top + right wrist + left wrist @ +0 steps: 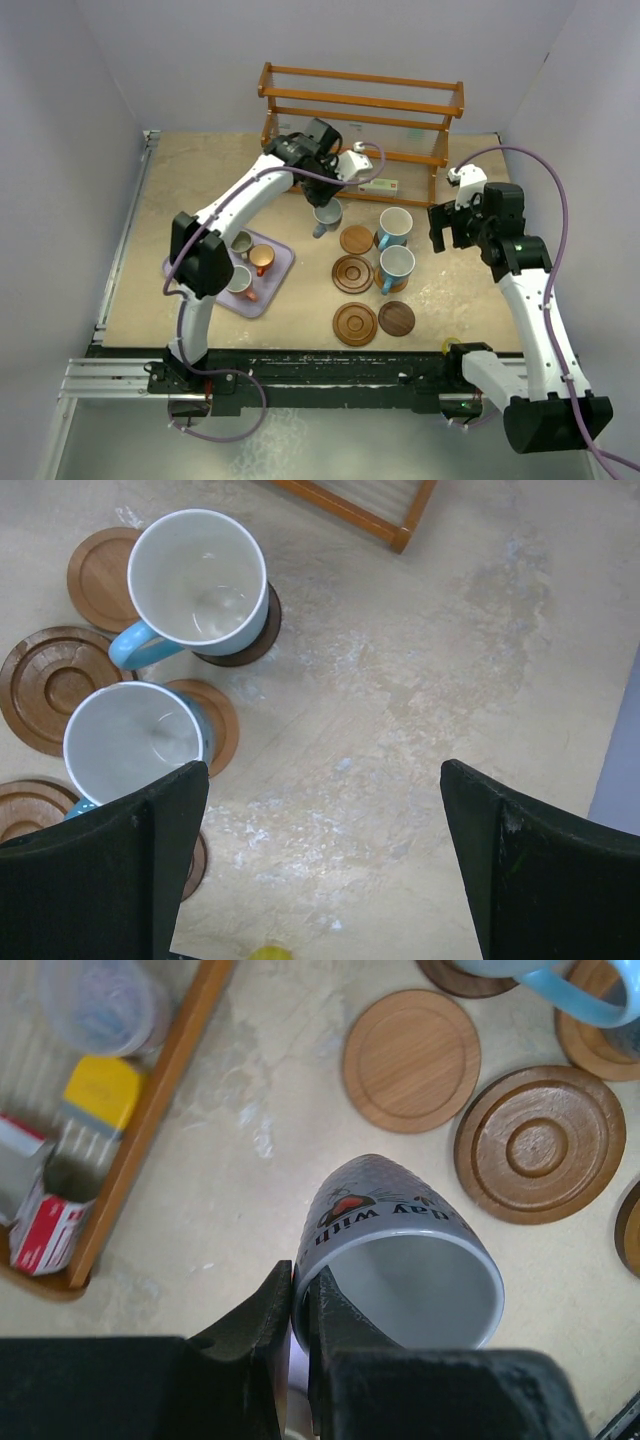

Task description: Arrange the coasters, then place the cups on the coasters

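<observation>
My left gripper should stay closed on the cup until it has moved about 8 cm to the right and about 8 cm down, onto the light brown coaster (356, 239). The cup is tilted above the table, so if I opened now, it would drop beside the coaster.
My left gripper (325, 203) (300, 1300) is shut on the rim of a pale blue cup (326, 218) (400, 1250) with printed lettering, one finger inside and one outside. It holds the cup tilted above the table, left of a bare light brown coaster (356, 239) (411, 1058). Two grooved coasters (352, 273) (355, 323) and a dark coaster (397, 319) lie bare. Two pale blue cups (198, 577) (135, 742) stand on coasters. My right gripper (447, 232) (320, 780) hangs open over bare table to their right.
A lavender tray (278, 270) at the left holds a grey-green cup (241, 243), a copper cup (261, 259) and one more cup (240, 280). A wooden rack (360, 100) with small boxes stands along the back.
</observation>
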